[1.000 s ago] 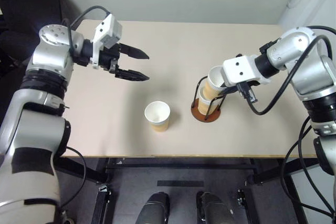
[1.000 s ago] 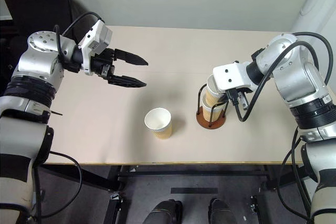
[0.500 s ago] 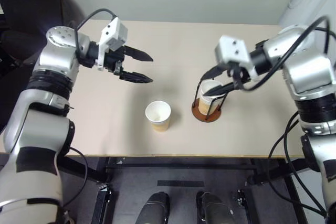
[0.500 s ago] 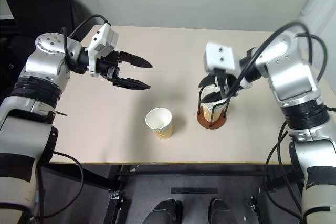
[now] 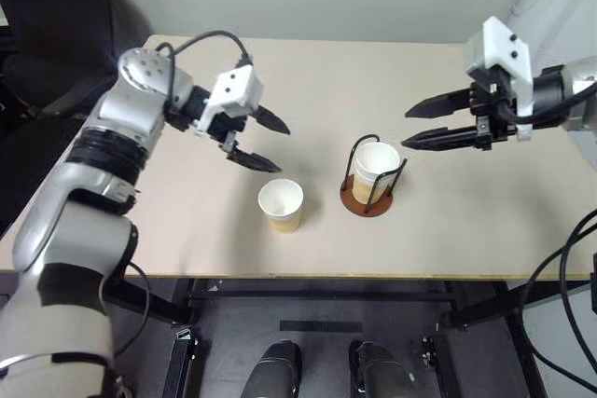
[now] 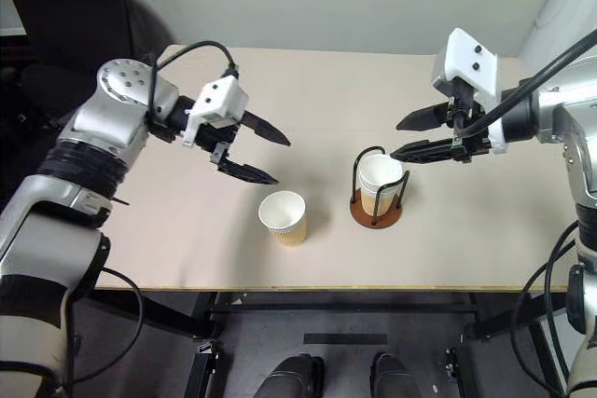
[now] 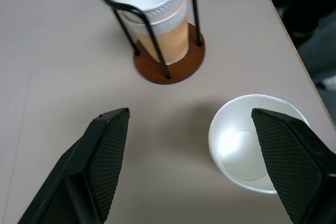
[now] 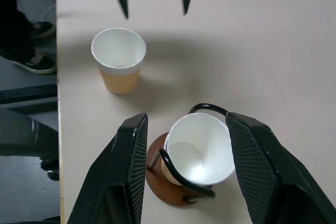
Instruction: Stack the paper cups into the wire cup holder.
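My left gripper is going to pinch the cup's thin rim [image 5: 280,182] next, with one finger inside the cup's opening, because the loose paper cup's body [image 5: 284,222] is round and gets narrower toward the bottom.
The wire cup holder [image 5: 366,202] stands right of the table's middle on its reddish-brown disc. Two nested paper cups [image 5: 376,167] sit upright inside its black loops, as the left wrist view shows [image 7: 157,9]. A third paper cup [image 5: 281,204] stands alone and upright to the left of the holder, near the front edge. My left gripper [image 5: 282,150] hangs open just above and behind this loose cup [image 7: 252,148], holding nothing. My right gripper [image 5: 406,130] is open and empty, raised to the right of the holder and pointing at it [image 8: 197,153].
The beige table [image 5: 187,230] has its front edge close in front of the loose cup. A dark chair [image 5: 47,34] stands beyond the table's far left corner.
My right gripper let go of the cup, which dropped into the holder onto the other one. It then opened, rose and drew back to the right. My left gripper moved right and down toward the loose cup.
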Controlling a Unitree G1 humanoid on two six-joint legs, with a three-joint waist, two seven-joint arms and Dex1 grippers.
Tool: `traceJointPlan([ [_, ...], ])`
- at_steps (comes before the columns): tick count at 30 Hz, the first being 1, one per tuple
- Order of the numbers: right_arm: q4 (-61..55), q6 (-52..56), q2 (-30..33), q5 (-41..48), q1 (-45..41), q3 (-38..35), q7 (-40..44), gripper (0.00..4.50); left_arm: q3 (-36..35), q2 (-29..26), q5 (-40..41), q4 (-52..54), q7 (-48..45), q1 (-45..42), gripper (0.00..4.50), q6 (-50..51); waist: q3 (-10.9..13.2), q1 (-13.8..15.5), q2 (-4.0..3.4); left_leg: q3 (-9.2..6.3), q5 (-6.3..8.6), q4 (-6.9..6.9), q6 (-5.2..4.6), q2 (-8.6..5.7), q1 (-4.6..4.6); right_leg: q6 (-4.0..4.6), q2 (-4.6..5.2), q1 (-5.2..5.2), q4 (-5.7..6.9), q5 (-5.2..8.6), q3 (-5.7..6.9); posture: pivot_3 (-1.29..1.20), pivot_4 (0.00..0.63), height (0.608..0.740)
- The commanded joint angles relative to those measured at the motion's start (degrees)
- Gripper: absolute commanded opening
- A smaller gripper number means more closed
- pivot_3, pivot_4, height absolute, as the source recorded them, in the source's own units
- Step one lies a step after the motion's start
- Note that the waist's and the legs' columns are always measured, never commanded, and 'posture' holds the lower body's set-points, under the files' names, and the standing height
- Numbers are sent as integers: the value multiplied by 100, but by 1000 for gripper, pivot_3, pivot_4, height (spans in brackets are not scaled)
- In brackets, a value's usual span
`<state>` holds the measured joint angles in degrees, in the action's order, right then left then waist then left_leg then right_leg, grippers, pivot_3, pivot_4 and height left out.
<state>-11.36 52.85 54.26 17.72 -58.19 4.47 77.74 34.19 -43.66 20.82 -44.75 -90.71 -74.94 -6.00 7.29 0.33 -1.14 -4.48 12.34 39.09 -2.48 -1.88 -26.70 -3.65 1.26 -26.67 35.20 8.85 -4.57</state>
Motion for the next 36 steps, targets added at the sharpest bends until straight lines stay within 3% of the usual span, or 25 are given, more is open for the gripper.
traceJointPlan([
  [1, -44, -133, 199, 123, 18, -240, -135, 2304, 151, -4, -90, 104, -179, -282, 3990, -210, 0, -3, 0, 3, 1, 1, -4, -2, 0, -1, -4, -1, 1, -2, 1, 0, 150, 740],
  [10, 29, -167, 490, 337, 60, -232, -170, 2304, 277, 434, -1201, -867, -179, -753, 3990, -1331, 0, 1, 0, 2, -12, 1, -20, -5, 2, 7, 3, 6, -8, -9, -8, 0, 150, 740],
  [36, -94, -137, 994, 809, 324, -290, -319, 2304, -73, 1028, -2365, -1416, -178, -254, 3990, -2153, 0, 54, 1, 3, -8, 11, -27, -5, -20, -51, 7, -9, -12, -47, -4, 0, 150, 740],
])
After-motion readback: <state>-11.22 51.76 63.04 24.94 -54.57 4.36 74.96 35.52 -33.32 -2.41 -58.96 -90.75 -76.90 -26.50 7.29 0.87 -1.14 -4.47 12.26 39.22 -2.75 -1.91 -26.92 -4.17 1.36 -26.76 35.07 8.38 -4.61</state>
